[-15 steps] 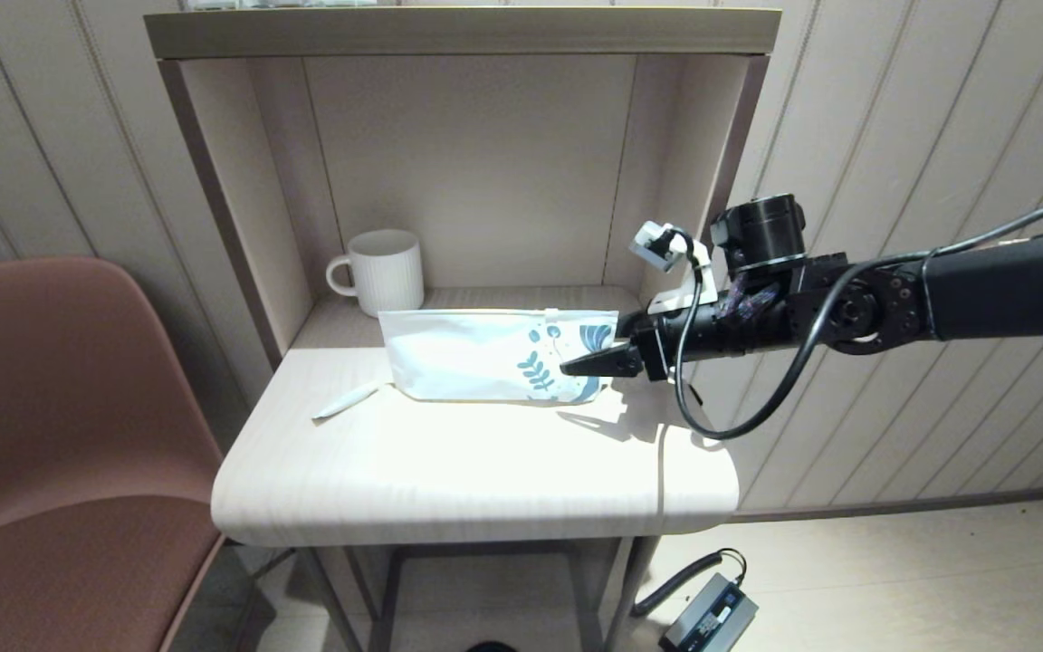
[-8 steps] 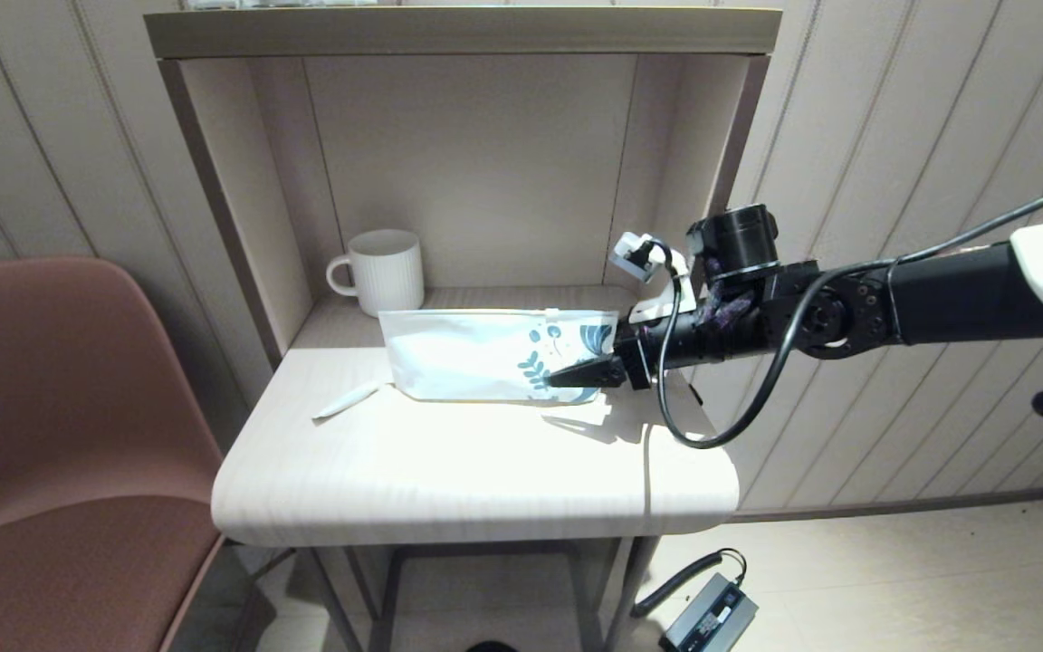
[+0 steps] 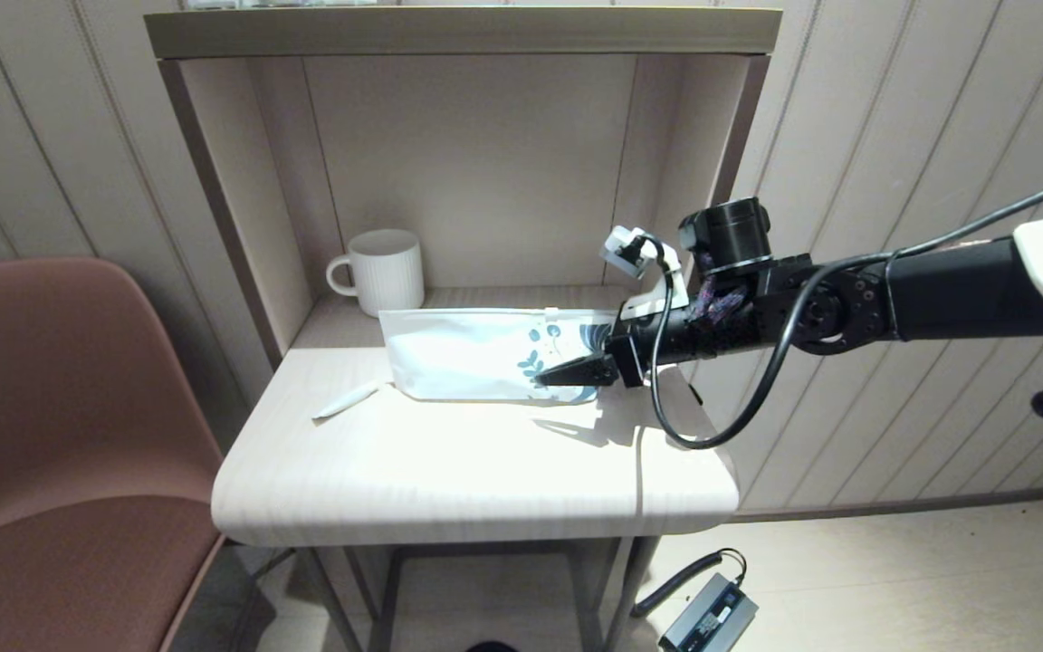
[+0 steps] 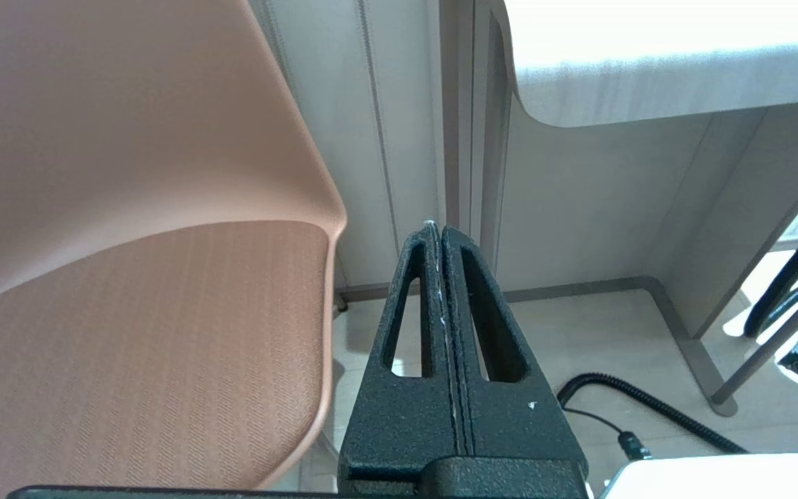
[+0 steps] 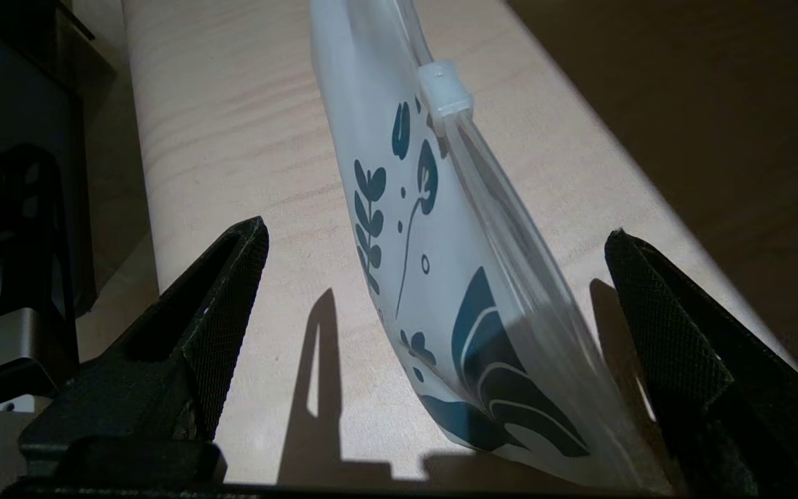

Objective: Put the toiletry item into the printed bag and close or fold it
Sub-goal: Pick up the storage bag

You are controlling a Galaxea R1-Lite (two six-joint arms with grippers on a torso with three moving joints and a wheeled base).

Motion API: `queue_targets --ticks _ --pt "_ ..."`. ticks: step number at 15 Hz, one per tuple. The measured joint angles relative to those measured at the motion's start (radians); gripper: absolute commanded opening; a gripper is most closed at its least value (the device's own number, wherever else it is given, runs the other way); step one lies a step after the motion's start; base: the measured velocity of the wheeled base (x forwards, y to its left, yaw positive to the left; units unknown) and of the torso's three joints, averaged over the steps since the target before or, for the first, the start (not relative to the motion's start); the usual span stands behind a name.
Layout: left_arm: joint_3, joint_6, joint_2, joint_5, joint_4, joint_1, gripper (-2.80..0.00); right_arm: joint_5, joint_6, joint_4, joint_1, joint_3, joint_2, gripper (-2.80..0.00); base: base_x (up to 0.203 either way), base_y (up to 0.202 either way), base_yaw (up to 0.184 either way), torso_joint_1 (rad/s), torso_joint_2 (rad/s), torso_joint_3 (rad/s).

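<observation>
My right gripper is to grab the printed bag by its leaf-printed end next, so that the toiletry item can go into the bag.
The printed bag stands upright across the back of the table, its teal leaf print at the right end. In the right wrist view the bag shows a white zip slider on its top edge. My right gripper is open and straddles the bag's printed end, one finger on each side, not touching it. The toiletry item, a slim white tapered stick, rests on the table just left of the bag. My left gripper is shut and empty, parked low beside the chair.
A white ribbed mug stands in the shelf alcove behind the bag's left end. A brown chair is left of the table. A black power brick and cable lie on the floor at the right.
My right gripper has moved left along the table, a little further around the bag's printed end. The bag and the stick have not moved.
</observation>
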State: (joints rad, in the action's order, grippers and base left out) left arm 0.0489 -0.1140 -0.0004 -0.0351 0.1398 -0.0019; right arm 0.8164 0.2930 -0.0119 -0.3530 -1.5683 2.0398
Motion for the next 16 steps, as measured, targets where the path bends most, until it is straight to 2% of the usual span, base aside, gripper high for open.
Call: queue_targets --ticks 7,9,16 --pt "0.0 0.0 0.0 0.0 0.0 0.0 -2.8 -0.001 0.003 0.0 0.002 -0.002 0.002 0.0 0.0 0.0 0.0 0.0 0.0 0.0" --pt "0.0 -0.001 0.0 0.0 0.001 0.0 -2.8 -0.001 0.004 0.0 0.001 -0.004 0.003 -2.8 0.0 0.0 0.0 0.0 0.0 0.0" --pt "0.0 0.0 0.0 0.0 0.001 0.001 -2.8 -0.002 0.016 -0.006 0.007 -0.01 0.006 -2.8 0.0 0.0 0.0 0.0 0.0 0.0"
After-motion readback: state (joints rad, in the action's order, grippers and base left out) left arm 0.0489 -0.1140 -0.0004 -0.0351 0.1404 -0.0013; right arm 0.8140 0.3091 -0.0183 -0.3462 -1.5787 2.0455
